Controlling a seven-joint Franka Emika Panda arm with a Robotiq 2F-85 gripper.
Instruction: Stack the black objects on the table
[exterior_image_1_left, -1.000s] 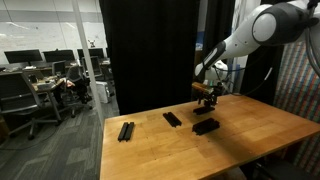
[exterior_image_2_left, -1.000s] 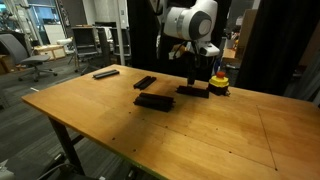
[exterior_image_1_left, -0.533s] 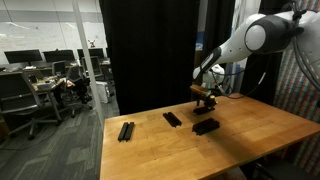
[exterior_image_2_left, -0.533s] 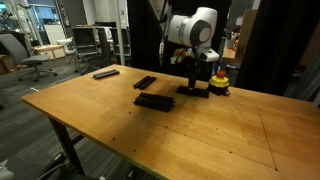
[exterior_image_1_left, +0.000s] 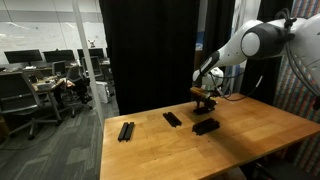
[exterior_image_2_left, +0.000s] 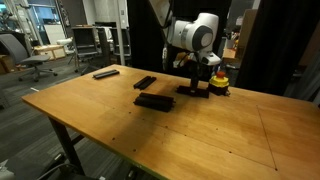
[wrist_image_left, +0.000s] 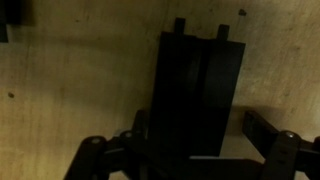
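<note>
My gripper closes now, since my fingers reach down on either side of the bar. Closing now would catch the bar.
Several flat black bars lie on the wooden table. One bar lies at the far end and also shows in an exterior view. A second bar lies nearer the middle. A thicker piece looks like two bars stacked. Another bar lies under my gripper. In the wrist view my gripper is open, with a finger on each side of this bar and a gap on the right side.
A small yellow-and-red rounded object stands right beside the bar under my gripper. A black curtain hangs behind the table. Office desks and chairs stand beyond the table's far end.
My gripper has come down slightly over the bar beside the yellow-and-red object, and the arm has shifted its pose. The bars have not moved.
</note>
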